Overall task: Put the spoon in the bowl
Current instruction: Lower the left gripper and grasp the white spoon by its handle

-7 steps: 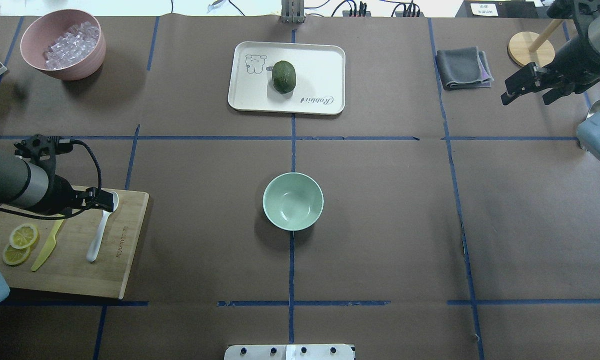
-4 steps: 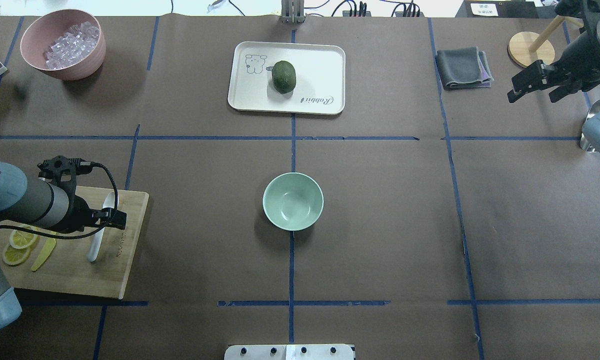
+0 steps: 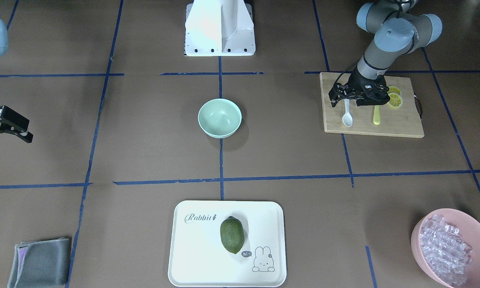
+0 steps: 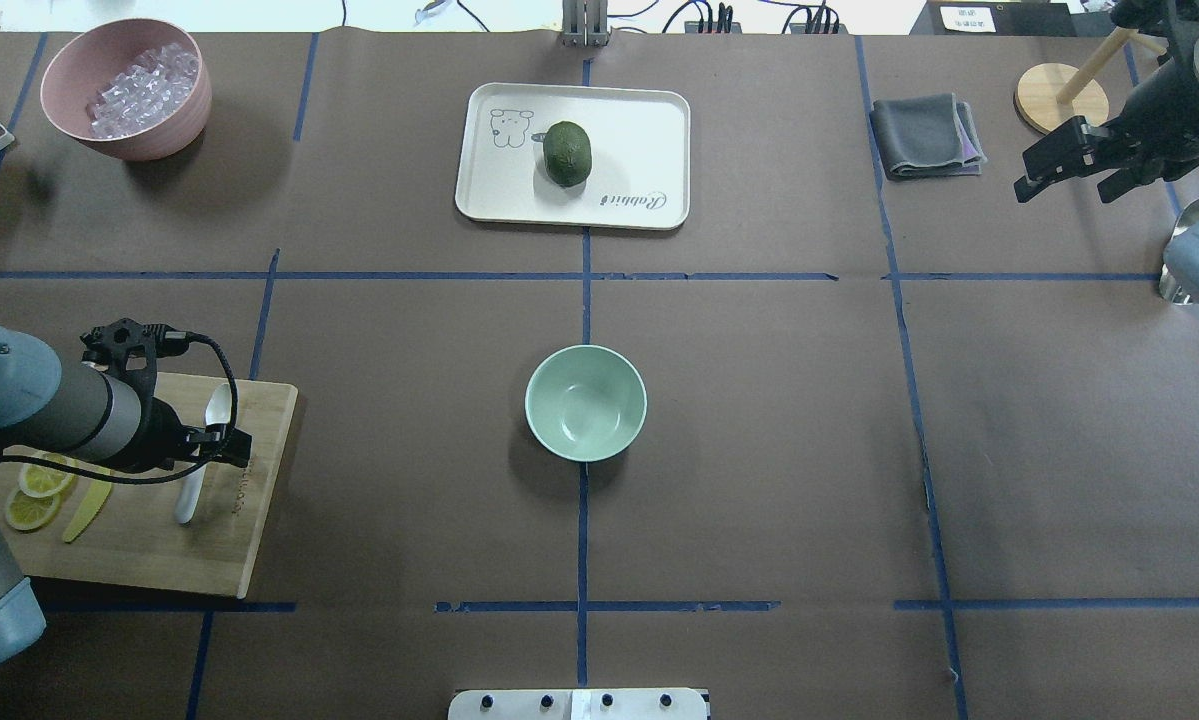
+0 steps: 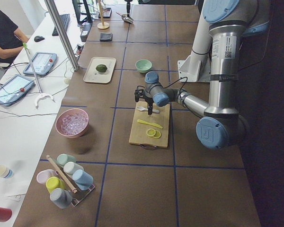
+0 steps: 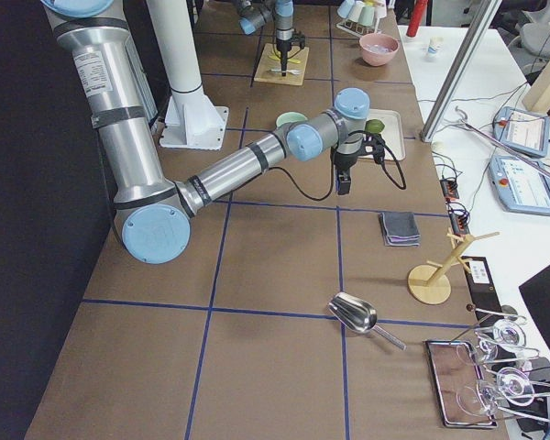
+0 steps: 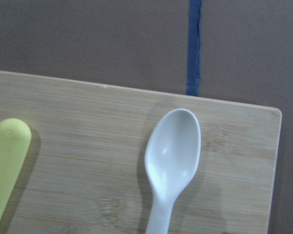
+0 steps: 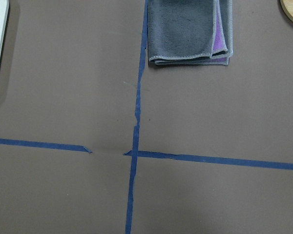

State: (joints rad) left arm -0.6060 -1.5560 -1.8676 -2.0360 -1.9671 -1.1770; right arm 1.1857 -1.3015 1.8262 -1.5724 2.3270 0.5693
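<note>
The white spoon has to go in the bowl (image 3: 219, 118), so my left gripper needs to grab it by its handle (image 3: 347, 103) next.
The white spoon (image 4: 188, 497) lies on the wooden cutting board (image 4: 159, 555) at the table's left, its scoop toward the far side. It also shows in the front view (image 3: 347, 118) and the left wrist view (image 7: 173, 151). My left gripper (image 4: 221, 445) hangs open over the spoon's handle, with one finger on each side in the front view (image 3: 350, 100). It holds nothing. The mint-green bowl (image 4: 586, 402) stands empty at the table's middle, far to the right of the board. My right gripper (image 4: 1064, 178) is open and empty at the far right.
A yellow-green knife (image 4: 87, 505) and lemon slices (image 4: 34, 490) lie on the board. A pink bowl of clear cubes (image 4: 126, 88) stands far left. A white tray (image 4: 639, 130) holds an avocado (image 4: 567, 152). A grey cloth (image 4: 924, 135) and a wooden stand (image 4: 1059, 95) are far right.
My left gripper has moved from over the spoon's scoop toward the near side, to over its handle. My right gripper has drawn back a little to the right.
</note>
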